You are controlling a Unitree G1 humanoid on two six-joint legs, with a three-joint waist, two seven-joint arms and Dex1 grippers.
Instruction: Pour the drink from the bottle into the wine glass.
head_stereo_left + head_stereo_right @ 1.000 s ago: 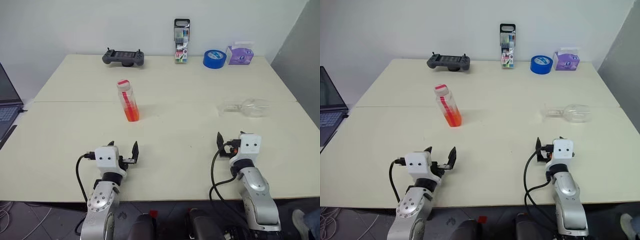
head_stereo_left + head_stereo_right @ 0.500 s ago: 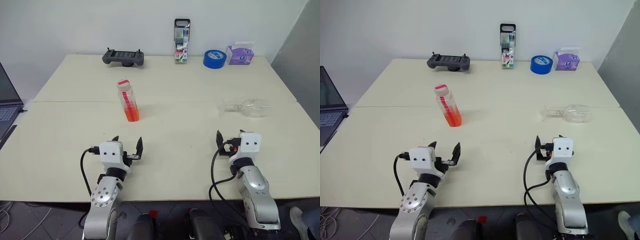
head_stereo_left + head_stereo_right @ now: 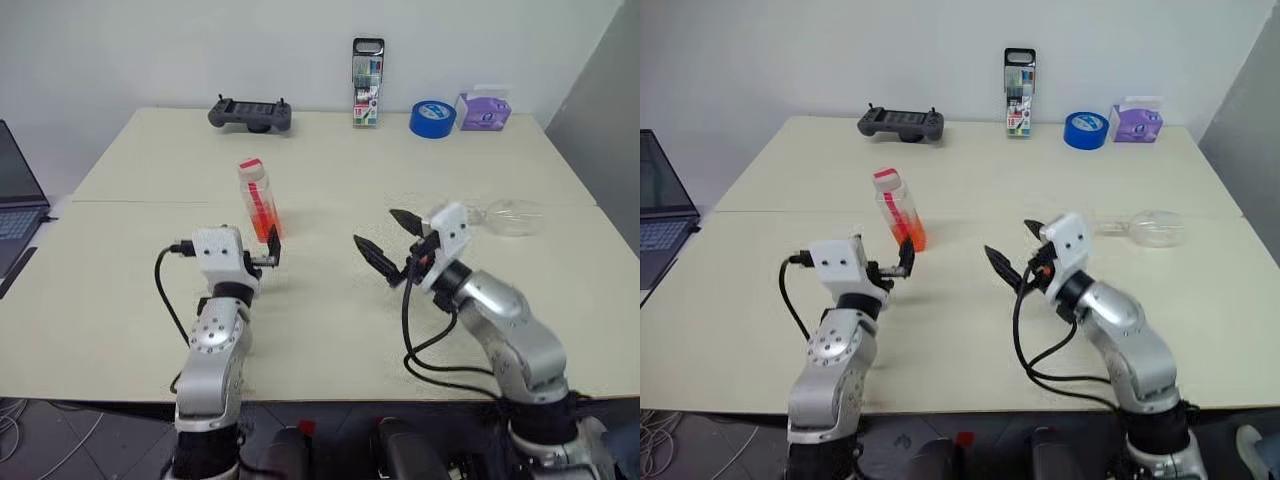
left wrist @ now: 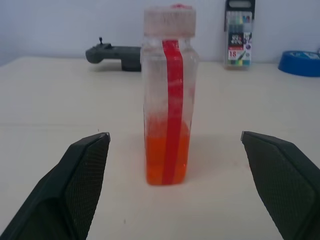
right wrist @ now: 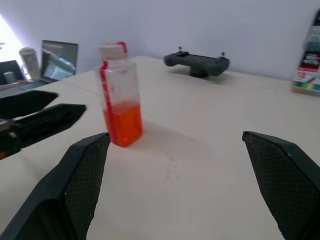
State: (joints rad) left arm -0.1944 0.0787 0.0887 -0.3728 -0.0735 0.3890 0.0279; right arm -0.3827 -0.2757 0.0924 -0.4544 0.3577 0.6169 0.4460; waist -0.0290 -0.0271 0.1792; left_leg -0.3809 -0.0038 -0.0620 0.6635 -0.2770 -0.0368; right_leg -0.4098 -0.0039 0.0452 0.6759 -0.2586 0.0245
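My left gripper next grabs the bottle by its clear upper body [image 3: 257, 192] to hold it while my right gripper goes to the cap [image 3: 251, 169]. The cap is round, while flat facing sides run down below it.
The bottle [image 3: 256, 195], clear with a pink-red cap, stands upright on the table left of centre, and the orange-red drink [image 4: 167, 160] fills its lower part. My left gripper [image 4: 174, 135] is open just short of the bottle, aimed straight at it with a finger to either side. Raised over mid-table, my right gripper [image 3: 376, 227] is open and empty, turned leftward toward the bottle [image 5: 120, 95]. The wine glass [image 3: 505, 215] lies on its side at the right, behind the right arm.
Along the far edge sit a dark game controller [image 3: 250, 113], a pack of markers [image 3: 367, 68], a blue tape roll [image 3: 432, 118] and a purple tissue box [image 3: 482, 110]. A laptop [image 3: 15, 200] stands off the table's left side.
Both arms have lifted off the near edge. The left gripper went forward up to the bottle. The right gripper swung up and left, turning toward the bottle. Both stayed open.
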